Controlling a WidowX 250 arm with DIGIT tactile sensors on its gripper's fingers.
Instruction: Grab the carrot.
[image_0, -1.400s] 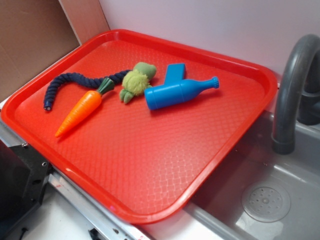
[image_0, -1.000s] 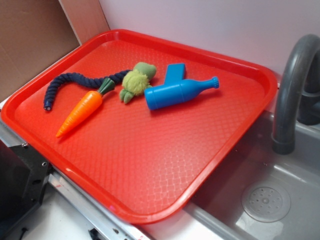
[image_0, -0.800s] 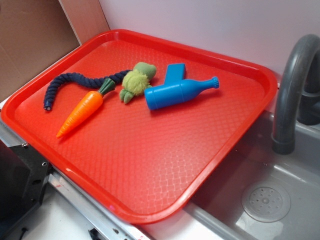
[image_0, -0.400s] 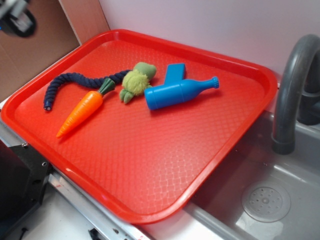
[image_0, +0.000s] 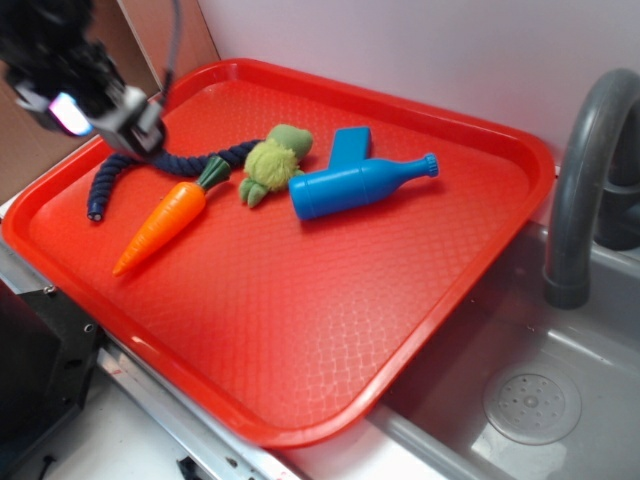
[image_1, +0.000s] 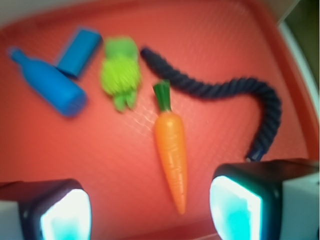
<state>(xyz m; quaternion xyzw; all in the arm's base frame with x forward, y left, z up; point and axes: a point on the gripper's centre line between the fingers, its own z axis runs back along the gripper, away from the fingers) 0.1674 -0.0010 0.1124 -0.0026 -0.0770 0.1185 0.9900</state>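
The carrot narrows to a thin tip (image_0: 120, 269), so my gripper should grab it by its thick orange end (image_0: 184, 203) next.
The orange carrot (image_0: 162, 224) with its dark green top lies on the red tray (image_0: 330, 320), left of the middle, its tip toward the tray's front left edge. In the wrist view the carrot (image_1: 171, 150) lies ahead, its tip between my two fingers and well below them. My gripper (image_0: 95, 110) hangs blurred above the tray's far left corner, over the dark blue rope (image_0: 135, 165). Its jaws stand wide open and empty; in the wrist view the gripper (image_1: 150, 212) shows two glowing pads (image_1: 235, 205).
A fuzzy green plush toy (image_0: 272, 160), a blue bottle (image_0: 360, 184) and a small blue block (image_0: 348, 146) lie behind the carrot. A grey sink (image_0: 540, 400) with a faucet (image_0: 580, 170) is on the right. A brown board (image_0: 60, 70) stands at the left.
My gripper has come into the exterior view from the upper left and moved down and right, above the rope's end. The objects on the tray have not moved.
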